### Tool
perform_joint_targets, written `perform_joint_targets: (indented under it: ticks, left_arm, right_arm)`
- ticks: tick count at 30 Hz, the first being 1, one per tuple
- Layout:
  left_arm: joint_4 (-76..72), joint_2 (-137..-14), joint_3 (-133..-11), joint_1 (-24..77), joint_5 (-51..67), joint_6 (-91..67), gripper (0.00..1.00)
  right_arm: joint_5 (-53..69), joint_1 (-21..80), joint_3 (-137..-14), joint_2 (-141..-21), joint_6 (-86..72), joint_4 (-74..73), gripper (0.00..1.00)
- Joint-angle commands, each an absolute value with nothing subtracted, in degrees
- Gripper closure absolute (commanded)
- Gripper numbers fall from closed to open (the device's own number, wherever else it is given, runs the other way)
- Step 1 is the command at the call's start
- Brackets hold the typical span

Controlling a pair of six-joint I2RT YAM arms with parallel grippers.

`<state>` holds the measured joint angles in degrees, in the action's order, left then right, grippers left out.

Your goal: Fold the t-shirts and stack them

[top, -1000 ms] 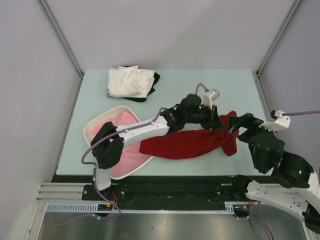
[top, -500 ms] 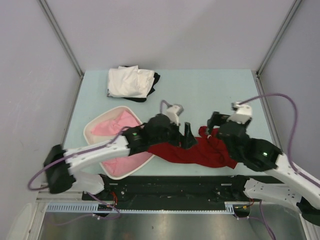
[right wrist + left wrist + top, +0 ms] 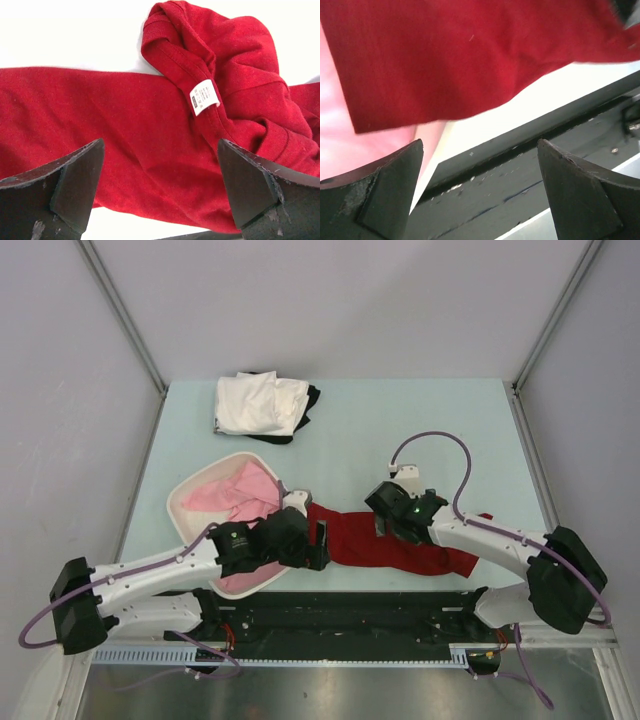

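My left gripper should next grab the white plastic basket's rim (image 3: 281,574) beside the red t-shirt (image 3: 400,545), to move the basket aside and make folding possible.
The dark red t-shirt (image 3: 400,545) lies bunched lengthwise along the table's near edge, its left end over the basket rim. My left gripper (image 3: 320,537) hovers open at that left end; in the left wrist view its fingers (image 3: 385,192) frame the black rail past the table edge, with the red t-shirt (image 3: 450,55) beyond them. My right gripper (image 3: 384,523) stands open over the shirt's middle. In the right wrist view the red t-shirt (image 3: 125,125) shows a crumpled collar with a white label (image 3: 205,97). A pink t-shirt (image 3: 238,495) lies in the basket. White (image 3: 255,403) and black (image 3: 310,398) t-shirts sit folded at the back left.
The white plastic basket (image 3: 176,498) stands at the front left, touching the red shirt's end. The black rail (image 3: 380,605) runs just below the table's near edge. Bare pale green table (image 3: 420,430) stretches behind the arms.
My left gripper has opened and let go of the red t-shirt. Both arms have swung leftward and nearer, and the shirt now lies closer to the near edge.
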<state>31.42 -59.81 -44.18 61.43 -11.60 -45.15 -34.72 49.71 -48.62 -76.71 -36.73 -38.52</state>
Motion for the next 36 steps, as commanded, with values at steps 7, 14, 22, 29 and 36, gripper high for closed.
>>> perform_joint_targets:
  ticks: [7,14,22,29,36]
  left_arm:
    - [33.7,-61.3,-41.7,65.1,-12.0,-51.1,0.0]
    - [33.7,-60.1,-41.5,65.5,-12.1,-50.9,0.0]
    - [35.5,-58.8,-43.8,65.5,-13.6,-49.7,0.0]
    - [37.8,-67.4,-51.9,65.2,-16.8,-45.8,0.0]
    - [34.1,-76.4,-55.4,60.5,-14.3,-44.0,0.0]
  right_arm:
    - [-30.1,45.6,-45.4,-86.8,-35.9,-28.4,0.0]
    - [-27.7,41.2,-44.2,-93.3,-37.7,-25.8,0.6]
    - [-27.9,34.3,-44.1,-86.8,-42.3,-28.8,1.0]
    - [-25.2,17.0,-44.1,-72.8,-40.5,-30.6,1.0]
    - [-20.0,10.1,-46.2,-70.6,-36.4,-30.8,1.0]
